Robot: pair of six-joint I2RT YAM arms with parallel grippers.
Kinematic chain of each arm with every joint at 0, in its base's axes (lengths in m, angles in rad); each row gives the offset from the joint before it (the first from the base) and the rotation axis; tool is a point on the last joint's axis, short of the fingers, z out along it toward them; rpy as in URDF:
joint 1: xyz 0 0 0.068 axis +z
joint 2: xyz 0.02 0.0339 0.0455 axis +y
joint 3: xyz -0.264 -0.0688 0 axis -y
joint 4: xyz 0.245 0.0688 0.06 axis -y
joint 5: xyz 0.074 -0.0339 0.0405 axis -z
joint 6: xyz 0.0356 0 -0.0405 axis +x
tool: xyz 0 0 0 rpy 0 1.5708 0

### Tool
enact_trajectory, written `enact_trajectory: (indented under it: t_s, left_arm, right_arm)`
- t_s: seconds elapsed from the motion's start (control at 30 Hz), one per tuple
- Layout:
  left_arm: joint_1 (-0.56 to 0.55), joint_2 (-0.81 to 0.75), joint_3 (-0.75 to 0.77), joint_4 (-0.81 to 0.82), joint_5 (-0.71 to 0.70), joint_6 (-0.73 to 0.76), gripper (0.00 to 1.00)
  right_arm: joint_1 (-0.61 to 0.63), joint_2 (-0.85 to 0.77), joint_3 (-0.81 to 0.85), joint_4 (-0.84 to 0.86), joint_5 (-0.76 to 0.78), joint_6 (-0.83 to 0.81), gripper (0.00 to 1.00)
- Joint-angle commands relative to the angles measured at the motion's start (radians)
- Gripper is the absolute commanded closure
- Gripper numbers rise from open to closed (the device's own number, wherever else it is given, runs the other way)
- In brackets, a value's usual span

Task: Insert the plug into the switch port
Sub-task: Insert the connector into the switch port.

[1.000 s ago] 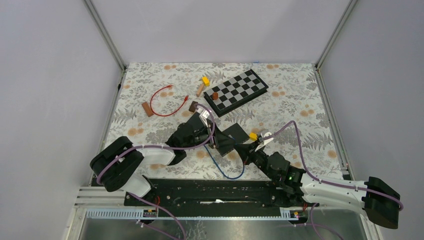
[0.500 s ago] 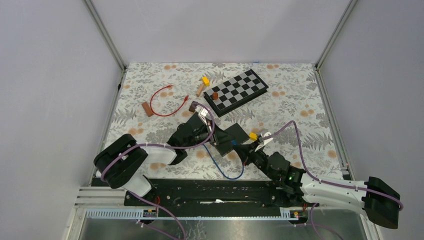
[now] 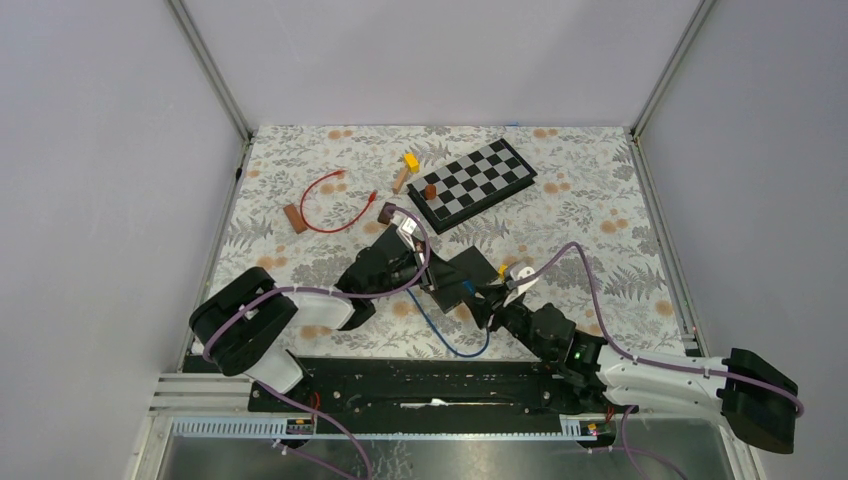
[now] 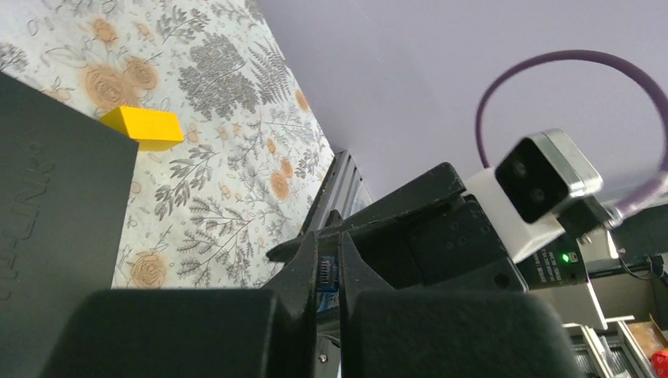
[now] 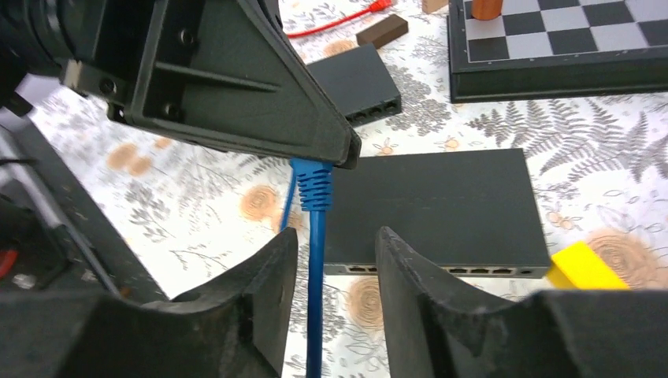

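Note:
The plug's tip has to stay free so that it can be inserted. I should next grab the blue cable with my right gripper just behind the plug, in line with it.
My left gripper [image 3: 437, 288] is shut on the blue plug [image 5: 313, 177] and holds it well above the table. The plug also shows between its fingertips in the left wrist view [image 4: 329, 274]. The blue cable [image 3: 450, 345] hangs from the plug and loops toward the near edge. The black switch [image 5: 437, 206] lies flat beside the plug, with its row of ports [image 5: 473, 269] facing my right wrist. My right gripper [image 5: 335, 244] is open, and the cable [image 5: 317, 268] runs between its fingers without being clamped. It sits close to the left gripper [image 3: 487, 303].
A smaller black box [image 5: 354, 83] with ports lies behind the left gripper. A yellow block [image 5: 581, 266] rests by the switch's right corner. Farther back are a checkerboard [image 3: 472, 182] with one small piece, a red cable [image 3: 330, 210] and a brown block [image 3: 293, 218].
My right gripper has opened and is straddling the blue cable. The left gripper and plug have hardly moved.

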Motion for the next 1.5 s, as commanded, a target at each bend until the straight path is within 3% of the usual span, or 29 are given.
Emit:
enact_trajectory:
  t_s: [0.0,0.13,0.47,0.9,1.47]
  left_arm:
    - [-0.004,-0.032,0.006,-0.044,-0.061,-0.016,1.0]
    - [-0.004,-0.05,0.0,-0.103,-0.104,-0.03,1.0]
    - [-0.004,-0.021,0.0,-0.052,-0.077,-0.061,1.0]
    - [-0.004,0.012,0.002,-0.016,-0.054,-0.074,1.0]
    - [0.005,0.023,-0.009,-0.01,-0.051,-0.078,1.0]
  right_arm:
    - [0.005,0.035,-0.001,0.107,0.015,-0.208,0.5]
    - [0.004,0.03,-0.046,0.215,0.007,-0.308,0.5]
    - [0.003,0.007,-0.094,0.25,-0.063,-0.362,0.49]
    - [0.004,0.199,-0.067,0.452,-0.047,-0.383,0.59]
    - [0.004,0.218,-0.046,0.466,-0.043,-0.4,0.64]
